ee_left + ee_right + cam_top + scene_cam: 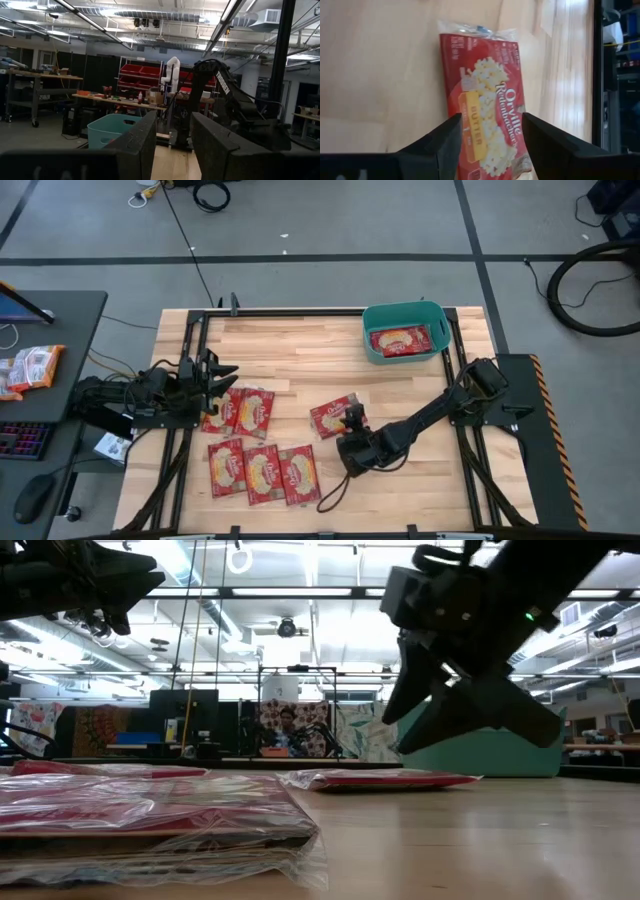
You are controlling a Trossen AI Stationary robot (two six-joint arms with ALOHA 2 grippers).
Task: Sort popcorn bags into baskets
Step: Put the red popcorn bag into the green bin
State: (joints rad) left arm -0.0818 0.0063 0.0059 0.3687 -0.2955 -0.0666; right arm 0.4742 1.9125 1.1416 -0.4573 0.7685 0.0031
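Observation:
The bag is to be sorted into the teal basket, so the robot's right gripper next needs to pinch the bag by one long side edge.
One red popcorn bag lies flat on the wooden table near its middle. My right gripper hovers open just over it, slanting down, one finger on either side of the bag's width; in the low view the fingers stand clear above the bag. Several more popcorn bags lie flat at the near left, and two lie by my left gripper, which waits open at the left edge. The teal basket at the far right holds one bag.
Black frame rails run along the table's left and right sides. A dark cable hangs in a loop from my right gripper. A side desk on the left carries an orange-and-white snack bag, a keyboard and a mouse.

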